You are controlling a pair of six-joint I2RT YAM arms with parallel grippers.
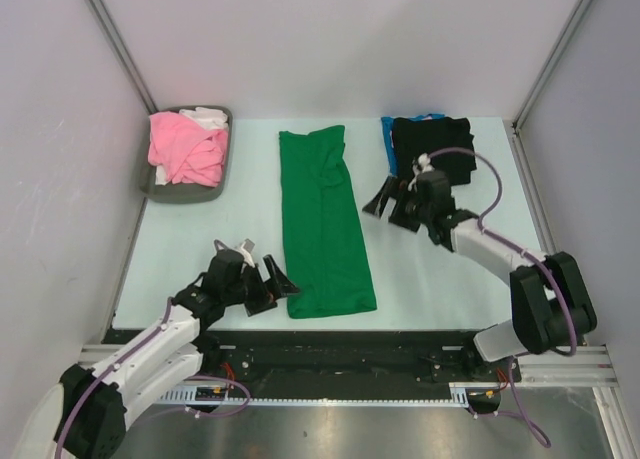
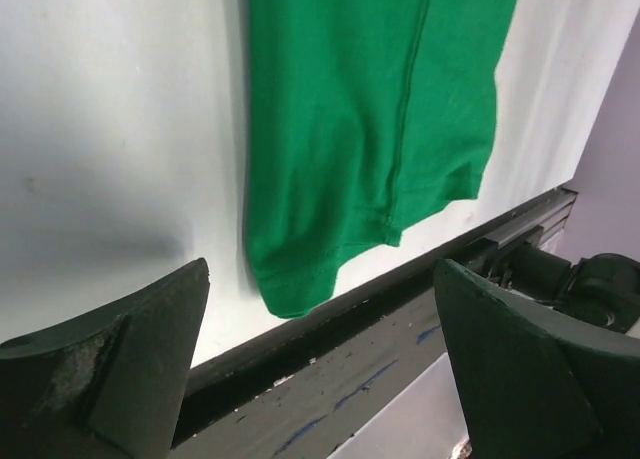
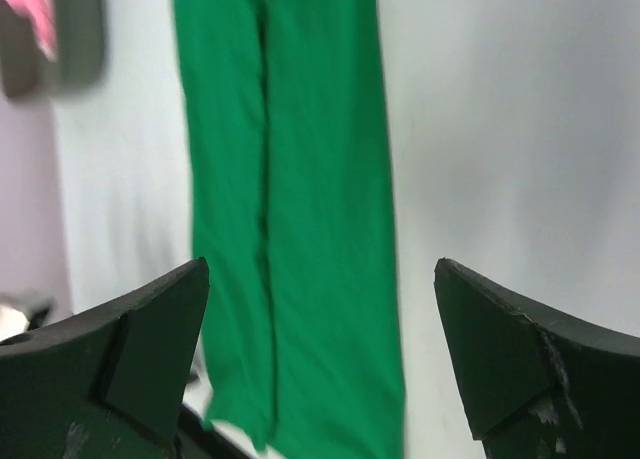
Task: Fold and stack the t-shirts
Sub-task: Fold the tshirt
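Note:
My left gripper should next take the green t-shirt's near-end corner [image 1: 297, 310] [image 2: 291, 297] to fold the green t-shirt, and leave its opposite corner for my right gripper.
A bright green t-shirt [image 1: 325, 224] lies folded into a long strip down the middle of the table, also in the left wrist view [image 2: 370, 119] and the right wrist view [image 3: 290, 219]. A black t-shirt [image 1: 432, 144] sits folded on a blue one [image 1: 387, 139] at the back right. Pink [image 1: 180, 149] and white [image 1: 208, 117] t-shirts are bunched in the tray. My left gripper [image 1: 272, 282] is open just left of the strip's near end. Open too, my right gripper [image 1: 386, 201] hovers right of the strip's far half. Neither holds anything.
A dark grey tray [image 1: 185, 191] stands at the back left. The table's near edge and a black rail [image 2: 340, 369] run just below the green strip's near corner. White walls close in the sides and back.

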